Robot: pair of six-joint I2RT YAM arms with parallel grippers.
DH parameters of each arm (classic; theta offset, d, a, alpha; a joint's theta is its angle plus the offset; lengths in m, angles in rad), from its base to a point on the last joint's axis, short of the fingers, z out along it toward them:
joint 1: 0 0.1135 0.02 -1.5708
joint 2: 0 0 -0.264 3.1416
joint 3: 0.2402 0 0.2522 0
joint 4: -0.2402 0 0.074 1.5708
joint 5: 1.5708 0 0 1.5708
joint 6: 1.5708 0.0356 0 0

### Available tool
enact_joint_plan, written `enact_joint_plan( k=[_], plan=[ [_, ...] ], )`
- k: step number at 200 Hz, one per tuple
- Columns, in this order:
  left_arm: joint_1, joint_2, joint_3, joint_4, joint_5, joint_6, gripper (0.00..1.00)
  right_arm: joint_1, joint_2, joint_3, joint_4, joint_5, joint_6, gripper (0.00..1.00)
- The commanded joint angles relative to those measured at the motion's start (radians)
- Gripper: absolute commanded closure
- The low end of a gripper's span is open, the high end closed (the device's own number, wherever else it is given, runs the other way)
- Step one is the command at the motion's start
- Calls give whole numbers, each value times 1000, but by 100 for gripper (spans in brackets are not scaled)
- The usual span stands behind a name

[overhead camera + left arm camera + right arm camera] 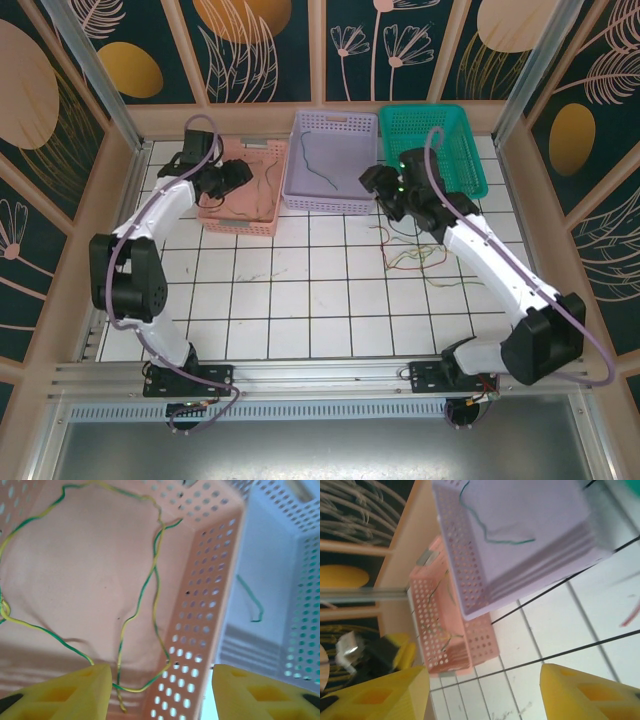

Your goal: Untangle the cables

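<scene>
My right gripper reaches a single yellow-green piece of the tangle [424, 251] next and grabs that piece to draw it free. That leaves the red cable out.
A yellow-green cable [154, 587] lies in loose loops on the floor of the pink basket [200, 610]. My left gripper [160, 695] hangs open just above it, with one loop running close by the left finger [75, 692] and nothing pinched. In the top view the left gripper [235, 178] is over the pink basket [240, 228]. A dark green cable [318, 165] rests in the lilac basket [330, 205]. A tangle of yellow, green and red cables [412, 255] lies on the tiles. My right gripper [368, 182] is open beside the lilac basket, holding nothing.
A green basket [480, 170] stands at the back right. In the right wrist view the lilac basket [530, 565] and pink basket [480, 640] sit side by side on white tiles, and a red cable end [632, 617] shows at the right edge. Wooden walls ring the floor.
</scene>
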Motion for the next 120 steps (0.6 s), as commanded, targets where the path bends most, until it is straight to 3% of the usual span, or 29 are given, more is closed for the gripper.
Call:
enact_joint_plan(
  k=[1, 48, 90, 120],
  plan=[
    [-47, -139, -21, 42, 31, -82, 45, -118, -117, -116, -128, 74, -28, 43],
    [-303, -262, -260, 318, 133, -262, 50, -515, -225, -457, -143, -91, -62, 43],
    [-530, -76, -259, 461, 177, -323, 47, -502, -244, -631, -71, -165, 90, 40],
    [-642, 137, -144, 474, 208, -326, 45, -503, -261, -663, -71, -113, 93, 40]
  ],
)
